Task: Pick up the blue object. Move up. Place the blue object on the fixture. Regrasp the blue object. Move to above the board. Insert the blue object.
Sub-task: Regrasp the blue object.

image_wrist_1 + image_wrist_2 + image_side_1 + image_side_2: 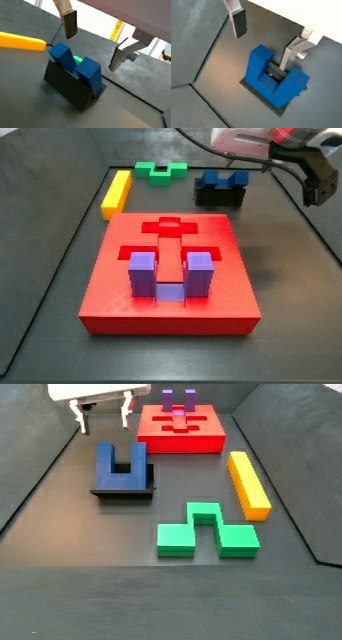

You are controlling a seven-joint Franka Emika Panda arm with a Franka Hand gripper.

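The gripper reaches the blue object and grabs one upright prong (238, 178) above the black fixture next, since the fixture wraps around the blue object's base.
The dark blue U-shaped object (120, 464) stands on the black fixture (128, 492) with its prongs up; it shows in both wrist views (73, 62) (271, 75) and in a side view (222, 177). My gripper (106, 422) is open and empty. It hovers above and a little past the blue object without touching it. In both wrist views its two fingers stand wide apart, with nothing between them (93, 42) (264, 40). The red board (167, 278) lies flat with a purple U-shaped block (167, 274) in one slot.
A long yellow bar (249, 484) lies beside the board. A green block (205, 532) lies on the dark floor near the fixture. Raised black walls (40, 474) edge the work area.
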